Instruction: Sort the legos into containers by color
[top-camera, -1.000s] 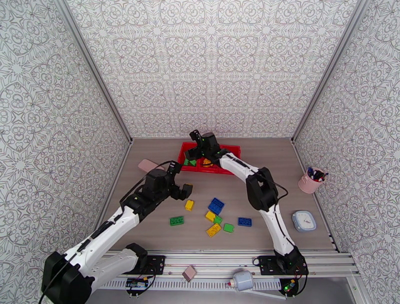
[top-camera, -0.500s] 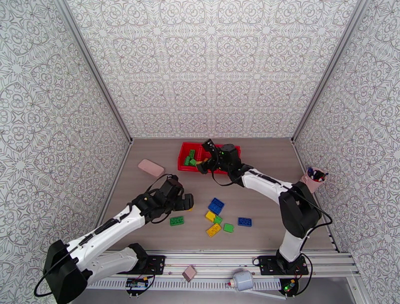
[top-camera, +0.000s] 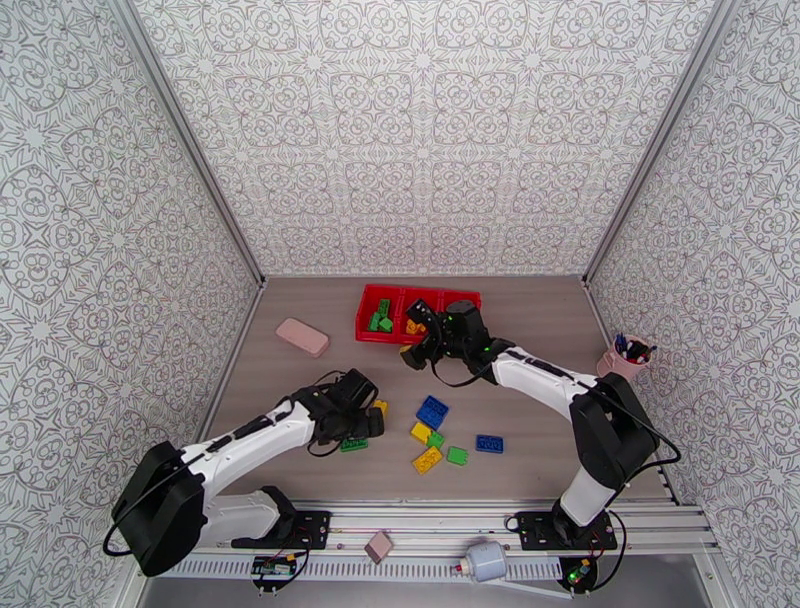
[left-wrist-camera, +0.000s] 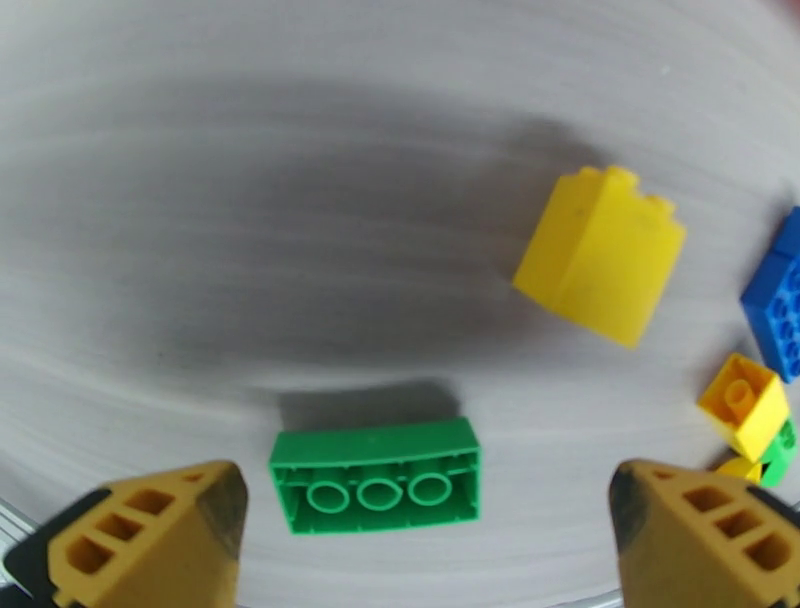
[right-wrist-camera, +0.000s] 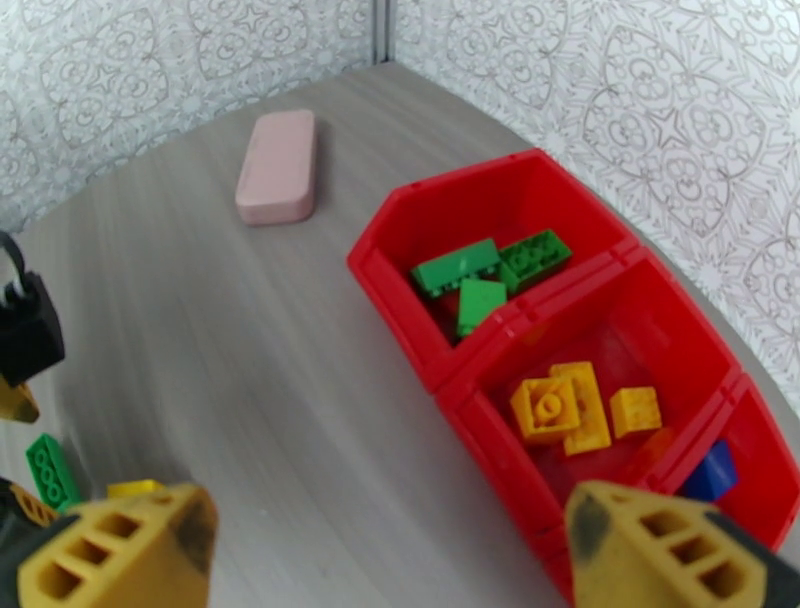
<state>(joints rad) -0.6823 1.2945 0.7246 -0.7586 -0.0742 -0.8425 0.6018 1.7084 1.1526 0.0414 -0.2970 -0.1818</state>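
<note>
The green lego is still below my left gripper's fingers and shows beyond them, so it is too early to close on it. My left gripper should lower about 4 cm and move back about 2 cm toward my base first.
My left gripper (top-camera: 362, 425) hangs open, low over the table. An upside-down green lego (left-wrist-camera: 375, 488) lies below its fingers (left-wrist-camera: 150, 540), apart from both. A yellow lego (left-wrist-camera: 600, 255) lies just beyond it. More blue (top-camera: 432, 411), yellow (top-camera: 427, 459) and green (top-camera: 457, 456) legos are scattered to the right. The red containers tray (top-camera: 400, 290) stands at the back; it holds green legos (right-wrist-camera: 490, 275) in its left compartment, yellow legos (right-wrist-camera: 575, 405) in the middle one and a blue lego (right-wrist-camera: 715, 470) in the right one. My right gripper (top-camera: 420, 345) is open and empty, just in front of the tray.
A pink rounded block (top-camera: 302, 337) lies left of the tray. A pink pen cup (top-camera: 622, 362) stands at the right wall, with a white and blue object (top-camera: 608, 441) in front of it. Patterned walls close in three sides.
My right gripper has pulled back from above the tray to its near side and opened wider. My left gripper has moved nearer and lower, down over the green lego.
</note>
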